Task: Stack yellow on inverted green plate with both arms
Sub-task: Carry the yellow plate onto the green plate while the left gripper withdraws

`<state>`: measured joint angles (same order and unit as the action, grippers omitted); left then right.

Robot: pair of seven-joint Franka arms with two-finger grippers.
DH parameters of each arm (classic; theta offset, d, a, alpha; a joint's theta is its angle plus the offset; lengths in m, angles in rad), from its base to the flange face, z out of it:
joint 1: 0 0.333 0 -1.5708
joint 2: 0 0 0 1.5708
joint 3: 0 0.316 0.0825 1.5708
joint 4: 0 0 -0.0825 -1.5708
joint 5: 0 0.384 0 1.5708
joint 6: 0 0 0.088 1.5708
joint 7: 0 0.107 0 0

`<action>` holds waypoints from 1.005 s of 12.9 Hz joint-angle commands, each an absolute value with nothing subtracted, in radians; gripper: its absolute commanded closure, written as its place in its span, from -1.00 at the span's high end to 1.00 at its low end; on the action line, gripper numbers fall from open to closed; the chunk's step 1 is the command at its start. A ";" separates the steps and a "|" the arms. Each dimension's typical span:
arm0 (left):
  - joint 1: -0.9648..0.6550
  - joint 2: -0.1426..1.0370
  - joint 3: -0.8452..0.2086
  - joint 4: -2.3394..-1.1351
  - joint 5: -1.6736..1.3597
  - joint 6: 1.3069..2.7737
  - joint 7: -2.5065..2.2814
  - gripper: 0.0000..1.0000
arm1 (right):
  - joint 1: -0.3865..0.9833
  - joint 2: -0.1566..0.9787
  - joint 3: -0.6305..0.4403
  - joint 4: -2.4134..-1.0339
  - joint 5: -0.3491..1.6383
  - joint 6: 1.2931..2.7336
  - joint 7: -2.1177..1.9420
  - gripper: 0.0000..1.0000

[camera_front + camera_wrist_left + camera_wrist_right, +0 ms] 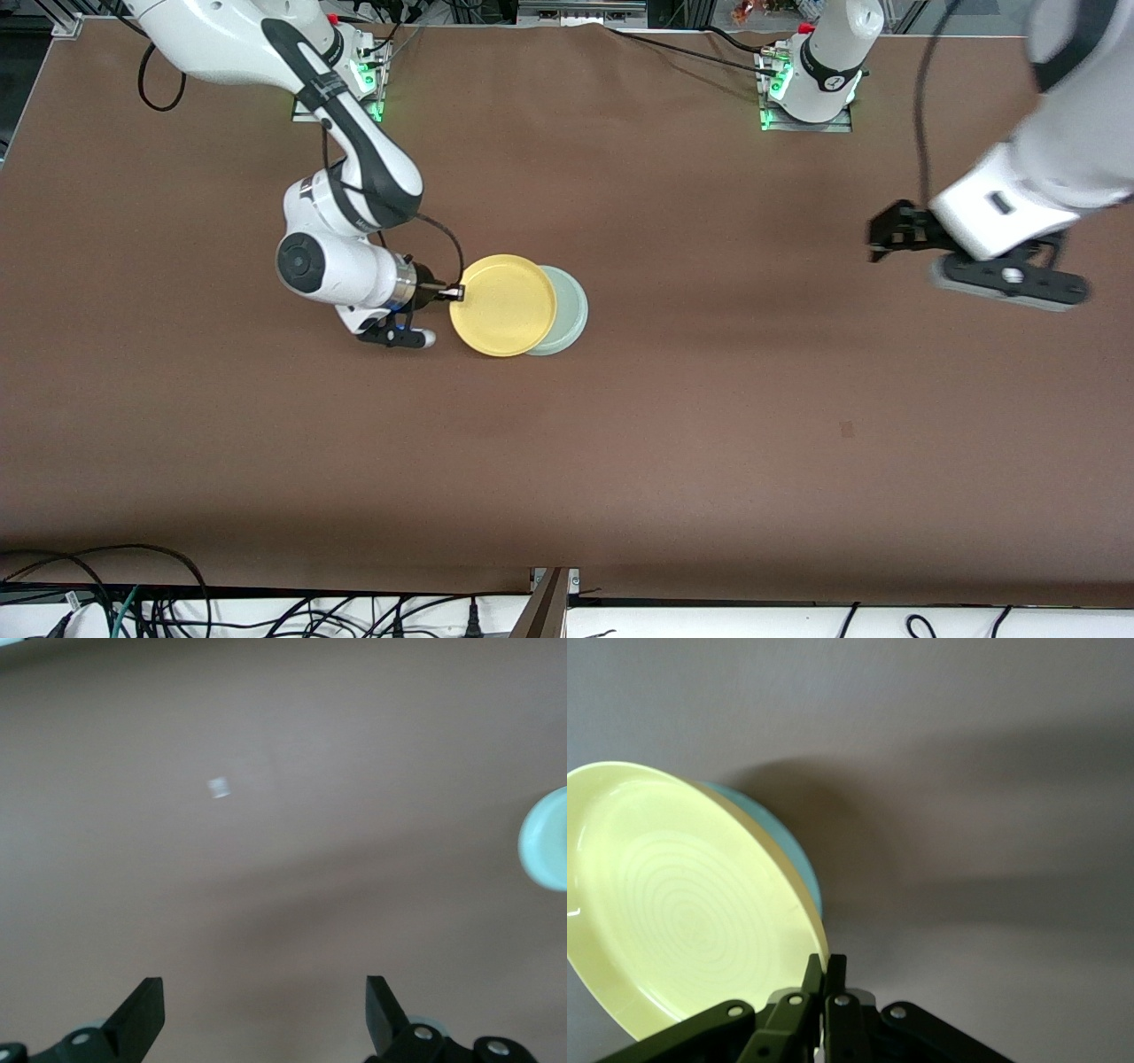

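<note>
My right gripper should keep holding the yellow plate for now, since the yellow plate's pinched rim [454, 321] hangs over the table beside the green plate [570, 310]. I should move the yellow plate about 6 cm across, over the green plate, and lower it about 6 cm before letting go.
The yellow plate [503, 305] is held tilted, rim up, over most of the pale green plate [570, 310], which lies on the brown table and shows only as a crescent toward the left arm's end. My right gripper [455, 291] is shut on the yellow plate's rim at the edge toward the right arm's end. In the right wrist view the gripper [825, 970] pinches that rim, with the yellow plate [682, 904] above the green plate [799, 859]. I cannot tell if the plates touch. My left gripper [884, 236] is open and empty, waiting in the air over the left arm's end; its own view [266, 992] shows bare table and a pale plate edge [545, 850].
The brown table [709, 399] spreads wide around the plates. A small dark mark [846, 430] lies nearer the front camera. The arm bases [811, 89] stand along the back edge, and cables [133, 594] run under the front edge.
</note>
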<state>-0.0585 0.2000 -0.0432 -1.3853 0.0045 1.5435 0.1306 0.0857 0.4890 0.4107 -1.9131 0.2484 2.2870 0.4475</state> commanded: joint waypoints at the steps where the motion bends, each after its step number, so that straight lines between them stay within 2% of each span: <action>1: 0.037 0.077 -0.083 -1.615 0.020 1.716 0.206 1.00 | 0.072 0.446 0.465 -1.977 0.264 2.319 0.483 -1.00; 3: 0.049 0.009 -0.063 -1.716 0.020 1.822 0.195 1.00 | 0.072 0.428 0.479 -2.014 0.264 2.336 0.483 -1.00; 5: 0.051 -0.027 -0.035 -1.755 0.018 1.850 0.193 1.00 | 0.072 0.416 0.482 -2.069 0.264 2.396 0.483 -1.00; 7: 0.051 -0.090 -0.032 -1.847 0.018 1.870 0.193 1.00 | 0.075 0.419 0.485 -2.097 0.264 2.453 0.483 -1.00; 11: -0.011 -0.087 0.063 -1.844 -0.020 1.861 0.161 1.00 | 0.086 0.434 0.485 -2.105 0.264 2.509 0.483 -1.00; 13: -0.011 -0.071 0.060 -1.832 -0.021 1.861 0.149 1.00 | 0.097 0.457 0.485 -2.103 0.264 2.560 0.482 -1.00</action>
